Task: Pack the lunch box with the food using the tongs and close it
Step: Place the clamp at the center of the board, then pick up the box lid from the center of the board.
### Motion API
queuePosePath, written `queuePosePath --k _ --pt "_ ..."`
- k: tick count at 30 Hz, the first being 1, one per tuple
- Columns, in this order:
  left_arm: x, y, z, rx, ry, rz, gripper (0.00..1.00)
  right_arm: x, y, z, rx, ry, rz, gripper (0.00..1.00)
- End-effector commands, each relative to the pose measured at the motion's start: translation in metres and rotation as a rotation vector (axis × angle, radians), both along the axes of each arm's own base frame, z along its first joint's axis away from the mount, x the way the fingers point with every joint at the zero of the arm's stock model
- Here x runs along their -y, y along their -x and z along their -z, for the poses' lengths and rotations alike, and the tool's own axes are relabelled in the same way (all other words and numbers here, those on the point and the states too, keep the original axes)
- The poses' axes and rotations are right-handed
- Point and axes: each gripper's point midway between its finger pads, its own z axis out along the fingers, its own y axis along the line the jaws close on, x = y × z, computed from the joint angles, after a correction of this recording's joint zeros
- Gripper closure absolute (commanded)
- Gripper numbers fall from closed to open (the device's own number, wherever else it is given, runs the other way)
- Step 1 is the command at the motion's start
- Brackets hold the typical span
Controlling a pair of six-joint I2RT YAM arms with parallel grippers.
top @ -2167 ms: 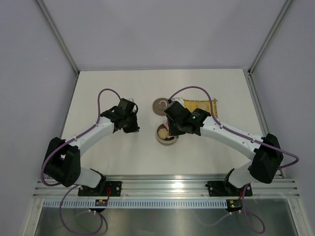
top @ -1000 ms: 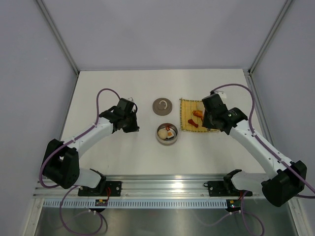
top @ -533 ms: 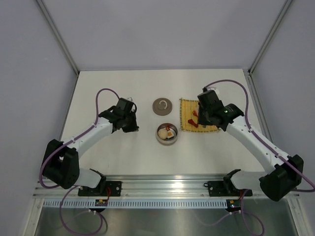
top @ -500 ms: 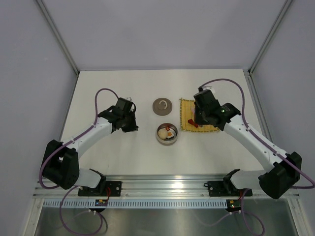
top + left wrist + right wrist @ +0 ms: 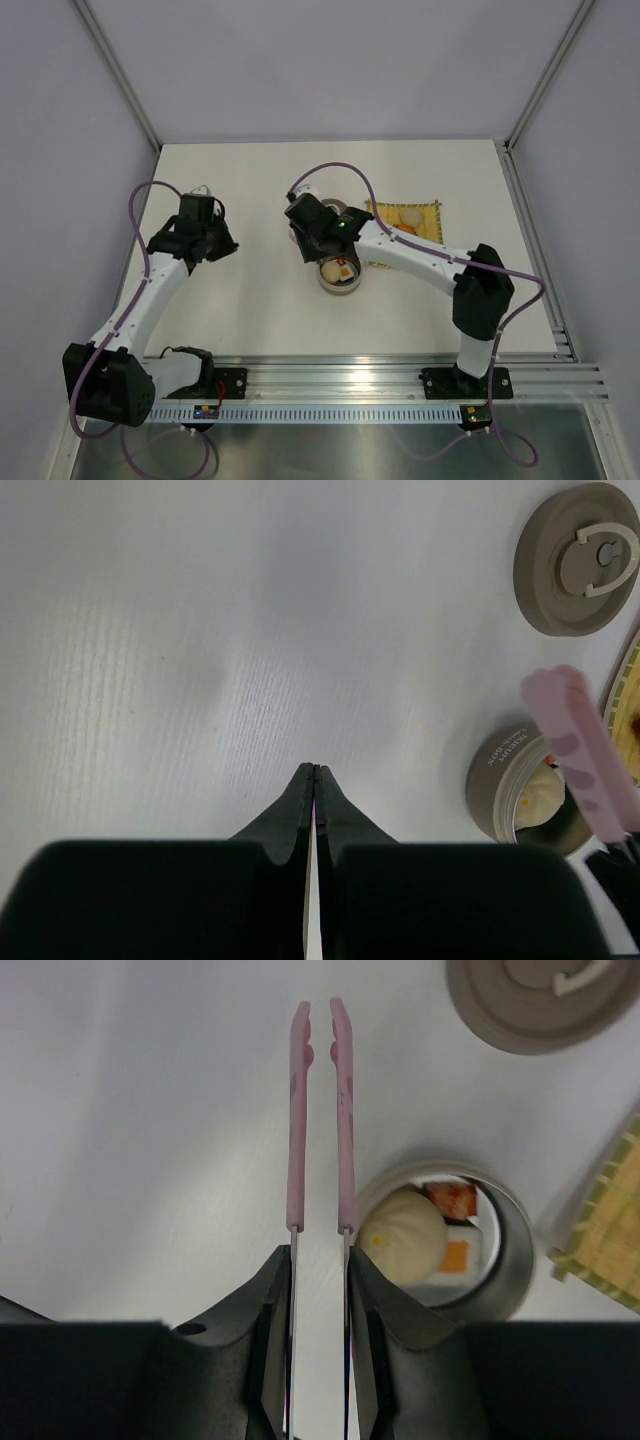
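The tongs (image 5: 318, 1110) hang above the table, one arm close beside the tin's rim. My right gripper should keep holding them now and first lower them about 8 cm and move them about 8 cm to the left before letting go, or they would fall against the tin's rim.
The lunch box (image 5: 512, 1260), a small round silver tin, stands open at the table's middle (image 5: 326, 284). Food lies inside it: a cream ball (image 5: 403, 1235), an orange bit (image 5: 456, 1257) and a red bit (image 5: 450, 1198). My right gripper (image 5: 318, 1260) is shut on the tongs (image 5: 318, 1110), whose pink arms point out over bare table just left of the tin, with nothing between their tips. The grey-brown lid (image 5: 580, 558) with its ring handle lies behind the tin. My left gripper (image 5: 315, 772) is shut and empty, well to the left (image 5: 205, 243). The tongs (image 5: 585, 750) also show in the left wrist view.
A yellow woven mat (image 5: 428, 228) lies right of the lid with a cream food piece (image 5: 410, 216) on it. Its corner (image 5: 605, 1245) sits close to the tin's right side. Grey walls enclose the white table (image 5: 250, 310).
My right arm has swung left from over the mat to beside the tin, tongs still in its grip. My left arm has drawn away to the left.
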Motion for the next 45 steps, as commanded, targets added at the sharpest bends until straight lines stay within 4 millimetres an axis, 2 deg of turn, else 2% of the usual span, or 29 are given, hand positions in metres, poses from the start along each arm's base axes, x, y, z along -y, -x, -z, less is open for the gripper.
queuePosePath --k 1,2,4,6,7,8,10,11,13,14,15,16,18,19,24,25,27,29,31,32,33,34,35,36,40,41,42,44,45 --pt "-0.009 0.001 -0.015 0.044 -0.03 -0.019 1.0 -0.049 -0.01 -0.011 0.044 -0.085 -0.079 1.0" --pt "-0.01 0.002 -0.017 0.051 -0.025 -0.026 1.0 -0.057 -0.012 0.006 0.026 -0.073 -0.085 1.0" --pt "-0.012 0.004 -0.016 0.051 -0.024 -0.043 1.0 -0.073 -0.02 0.021 0.018 -0.081 -0.091 1.0" --pt "-0.013 0.007 -0.016 0.058 -0.023 -0.052 1.0 -0.083 -0.024 0.027 0.014 -0.084 -0.094 1.0" --pt "-0.013 0.008 -0.015 0.058 -0.022 -0.051 1.0 -0.09 -0.029 0.024 0.022 -0.101 -0.095 1.0" --pt "-0.013 0.009 -0.016 0.059 -0.021 -0.052 1.0 -0.094 -0.031 0.036 0.012 -0.091 -0.094 1.0" --pt "-0.014 0.011 -0.015 0.059 -0.022 -0.053 1.0 -0.102 -0.036 0.038 0.021 -0.105 -0.094 1.0" --pt "-0.014 0.012 -0.015 0.059 -0.022 -0.053 1.0 -0.104 -0.037 0.048 0.013 -0.095 -0.09 0.98" --pt "-0.016 0.013 -0.016 0.062 -0.029 -0.059 1.0 -0.108 -0.04 0.053 0.011 -0.096 -0.09 0.84" --pt "-0.017 0.013 -0.016 0.062 -0.031 -0.061 1.0 -0.11 -0.039 0.06 -0.001 -0.09 -0.094 0.8" --pt "-0.018 0.013 -0.017 0.066 -0.033 -0.062 1.0 -0.111 -0.039 0.06 -0.004 -0.095 -0.095 0.73" --pt "-0.019 0.013 -0.018 0.067 -0.036 -0.064 1.0 -0.112 -0.039 0.06 -0.006 -0.102 -0.098 0.56" --pt "-0.021 0.012 -0.02 0.071 -0.043 -0.067 1.0 -0.113 -0.037 0.059 -0.009 -0.108 -0.103 0.45" --pt "-0.023 0.012 -0.021 0.072 -0.051 -0.066 1.0 -0.113 -0.038 0.053 -0.001 -0.115 -0.101 0.33" --pt "-0.029 0.011 -0.027 0.085 -0.073 -0.079 1.0 -0.105 -0.043 0.027 0.057 -0.11 -0.096 0.3" --pt "-0.03 0.011 -0.028 0.088 -0.078 -0.078 1.0 -0.103 -0.043 0.013 0.077 -0.127 -0.094 0.3" --pt "-0.033 0.011 -0.03 0.091 -0.083 -0.085 1.0 -0.093 -0.047 -0.001 0.12 -0.116 -0.073 0.28" --pt "-0.033 0.01 -0.031 0.096 -0.083 -0.084 1.0 -0.083 -0.051 -0.024 0.168 -0.127 -0.052 0.28" --pt "-0.032 0.009 -0.032 0.096 -0.08 -0.079 1.0 -0.067 -0.058 -0.04 0.187 -0.141 -0.024 0.28" --pt "-0.031 0.009 -0.032 0.094 -0.076 -0.075 1.0 -0.059 -0.062 -0.042 0.186 -0.144 -0.009 0.28" --pt "-0.031 0.009 -0.032 0.094 -0.075 -0.074 1.0 -0.04 -0.074 -0.037 0.175 -0.134 0.03 0.29" --pt "-0.03 0.01 -0.032 0.097 -0.072 -0.072 1.0 -0.029 -0.078 -0.043 0.168 -0.155 0.049 0.3" --pt "-0.029 0.01 -0.031 0.094 -0.066 -0.066 1.0 -0.017 -0.084 -0.041 0.159 -0.157 0.069 0.3" --pt "-0.027 0.01 -0.031 0.098 -0.06 -0.062 1.0 0.008 -0.099 -0.035 0.142 -0.147 0.116 0.31" --pt "-0.022 0.011 -0.023 0.084 -0.034 -0.045 1.0 0.047 -0.124 -0.014 0.08 -0.077 0.151 0.31" --pt "-0.02 0.011 -0.022 0.08 -0.028 -0.038 1.0 0.051 -0.127 -0.016 0.073 -0.063 0.152 0.31" --pt "-0.019 0.011 -0.021 0.078 -0.025 -0.037 1.0 0.056 -0.132 -0.005 0.057 -0.04 0.144 0.3" --pt "-0.018 0.01 -0.021 0.079 -0.02 -0.029 1.0 0.059 -0.14 -0.003 0.045 -0.038 0.147 0.29" --pt "-0.018 0.01 -0.021 0.077 -0.02 -0.027 1.0 0.061 -0.143 0.005 0.027 -0.032 0.15 0.28"
